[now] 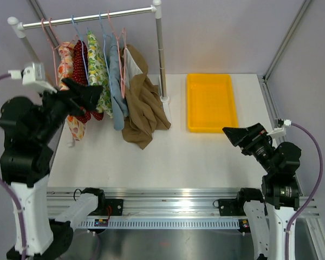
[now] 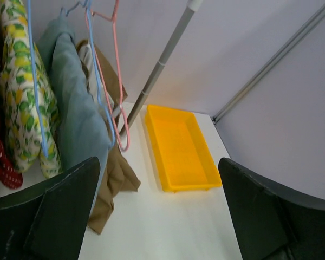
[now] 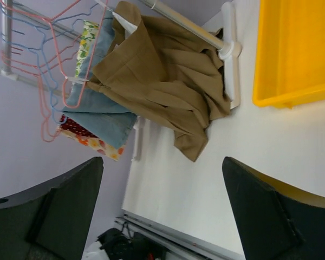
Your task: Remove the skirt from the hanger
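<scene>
The left gripper will next grab the pink hanger by its near side, below the hook, so that the skirt stays free to remove.
The brown skirt hangs at the right end of the rail, by a pink hanger, and its lower part lies bunched on the white table. It also shows in the left wrist view and the right wrist view. My left gripper is open and empty, raised in front of the red and floral garments, left of the skirt. My right gripper is open and empty, high over the table at the front right, well apart from the skirt.
The rail carries a floral garment, a red dotted one, a lemon-print one and a blue one. Its right post stands beside the skirt. A yellow tray lies at the back right.
</scene>
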{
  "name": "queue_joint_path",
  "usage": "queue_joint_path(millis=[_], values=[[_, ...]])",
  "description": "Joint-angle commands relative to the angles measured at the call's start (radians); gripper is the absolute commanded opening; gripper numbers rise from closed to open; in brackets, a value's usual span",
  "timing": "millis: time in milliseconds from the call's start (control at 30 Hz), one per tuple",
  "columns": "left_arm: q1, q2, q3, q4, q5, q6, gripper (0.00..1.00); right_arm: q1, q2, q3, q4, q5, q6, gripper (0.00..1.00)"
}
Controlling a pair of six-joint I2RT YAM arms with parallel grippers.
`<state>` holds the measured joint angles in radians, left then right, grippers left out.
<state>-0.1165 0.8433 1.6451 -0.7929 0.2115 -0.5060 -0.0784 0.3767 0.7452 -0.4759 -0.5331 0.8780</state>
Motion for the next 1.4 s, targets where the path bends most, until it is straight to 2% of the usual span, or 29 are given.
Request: queue_joint_path(millis=[0, 67, 133, 167, 200, 333, 500, 767, 1000, 1200, 1367], values=[[-0.035, 0.227, 0.195, -0.025, -0.046, 0.079, 0.97, 0.003, 0.036, 0.100, -0.128, 0.097, -0.193, 1.00], [-0.138, 0.336, 0.309, -0.043, -0.174, 0.127, 0.98, 0.003, 0.045, 0.106, -0.145, 0.128, -0.241, 0.99], [-0.265, 0.511, 0.497, -0.081, -0.329, 0.171, 0.99, 0.005, 0.048, 0.100, -0.147, 0.179, -0.257, 0.99], [-0.291, 0.567, 0.560, -0.100, -0.362, 0.199, 0.99, 0.006, 0.050, 0.088, -0.144, 0.191, -0.266, 1.00], [-0.307, 0.693, 0.691, -0.126, -0.382, 0.204, 0.99, 0.008, 0.051, 0.083, -0.138, 0.202, -0.267, 1.00], [-0.315, 0.897, 0.875, -0.164, -0.446, 0.195, 0.99, 0.022, 0.057, 0.069, -0.150, 0.202, -0.284, 0.99], [-0.315, 0.916, 0.760, -0.063, -0.570, 0.188, 0.99, 0.061, 0.021, 0.057, -0.213, 0.229, -0.315, 1.00], [-0.331, 0.892, 0.690, -0.020, -0.630, 0.228, 0.97, 0.072, 0.007, 0.000, -0.207, 0.203, -0.303, 0.99], [-0.348, 0.801, 0.608, 0.035, -0.658, 0.261, 0.97, 0.101, 0.016, -0.021, -0.179, 0.200, -0.304, 0.99], [-0.342, 0.873, 0.616, 0.018, -0.670, 0.267, 0.98, 0.101, 0.016, -0.027, -0.176, 0.197, -0.303, 0.99], [-0.299, 0.944, 0.605, 0.029, -0.638, 0.225, 0.89, 0.104, 0.016, -0.021, -0.185, 0.193, -0.303, 0.99]])
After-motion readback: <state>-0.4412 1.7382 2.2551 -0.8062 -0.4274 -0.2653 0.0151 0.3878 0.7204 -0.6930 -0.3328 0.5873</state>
